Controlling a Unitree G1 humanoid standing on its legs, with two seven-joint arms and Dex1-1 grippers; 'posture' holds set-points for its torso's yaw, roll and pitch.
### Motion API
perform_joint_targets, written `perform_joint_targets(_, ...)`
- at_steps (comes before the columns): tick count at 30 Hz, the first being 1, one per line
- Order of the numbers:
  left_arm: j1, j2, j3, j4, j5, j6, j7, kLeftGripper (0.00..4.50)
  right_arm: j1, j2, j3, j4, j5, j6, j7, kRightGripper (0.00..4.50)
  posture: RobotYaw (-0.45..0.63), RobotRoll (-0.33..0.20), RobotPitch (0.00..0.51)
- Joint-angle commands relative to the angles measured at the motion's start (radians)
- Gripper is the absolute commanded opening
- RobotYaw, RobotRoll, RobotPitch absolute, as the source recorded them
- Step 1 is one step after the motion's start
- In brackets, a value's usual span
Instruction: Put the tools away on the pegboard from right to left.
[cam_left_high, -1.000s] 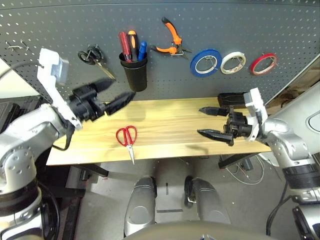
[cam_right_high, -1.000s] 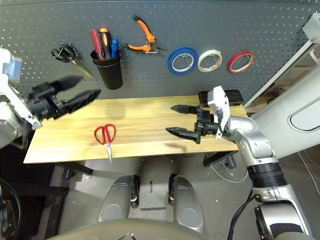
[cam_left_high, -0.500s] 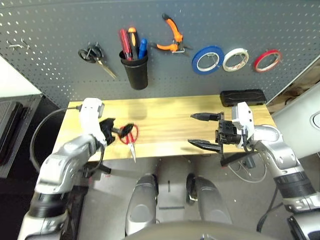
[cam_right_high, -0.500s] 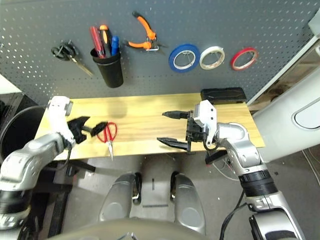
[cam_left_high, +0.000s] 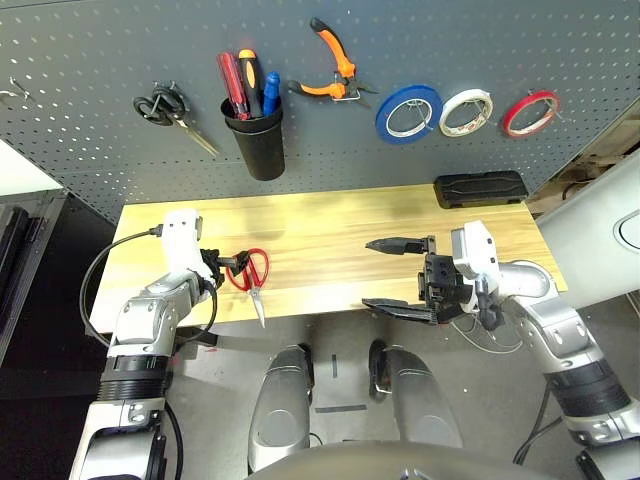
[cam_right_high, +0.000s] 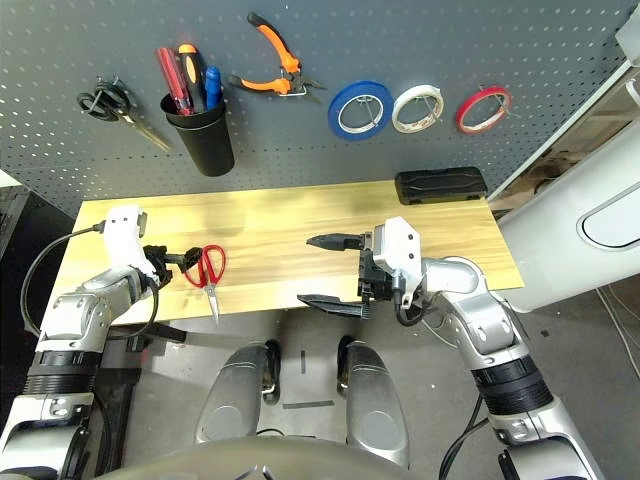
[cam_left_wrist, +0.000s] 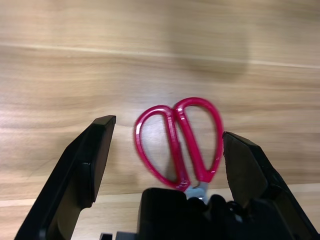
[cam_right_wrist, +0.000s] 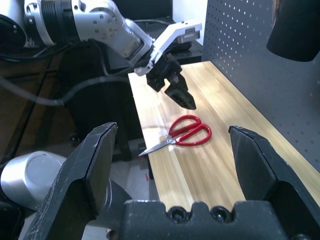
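I should next grab a red handle loop (cam_left_high: 236, 280) with my left gripper to put the scissors away: the pointed blades lie toward the table's front edge.
The red-handled scissors (cam_left_high: 250, 273) lie flat on the wooden table (cam_left_high: 330, 220) near its front left, blades pointing at the front edge. My left gripper (cam_left_high: 230, 268) hovers above the table, open, and the scissors' handle loops (cam_left_wrist: 177, 137) lie below its fingertips. My right gripper (cam_left_high: 368, 273) hovers open and holds nothing over the table's front right. On the pegboard (cam_left_high: 100, 60) hang the thin red tape ring (cam_left_high: 530, 113) and the orange-handled pliers (cam_left_high: 335, 75). The red-handled screwdriver (cam_left_high: 230, 80) stands in the black cup (cam_left_high: 255, 145).
A blue tape roll (cam_left_high: 408, 112) and a white tape roll (cam_left_high: 466, 112) hang between the pliers and the red ring. Black-handled scissors (cam_left_high: 170, 108) hang left of the cup. A black case (cam_left_high: 480, 188) lies at the table's back right.
My left arm has come down from in front of the pegboard towards the table and brought its open fingers above the scissors' handles. The camera has shifted.
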Motion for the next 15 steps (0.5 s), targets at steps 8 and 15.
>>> perform_joint_targets(8,-0.02,-0.021,0.007,0.166,0.079,-0.091,-0.008,4.49,0.009,0.005,0.0,-0.026,0.036,0.011,-0.011,4.5,-0.05,0.0,0.24)
perform_joint_targets(15,-0.008,-0.024,0.002,0.219,0.11,-0.122,-0.015,4.49,0.022,0.0,0.0,-0.054,0.052,0.024,-0.017,4.5,-0.06,0.0,0.251)
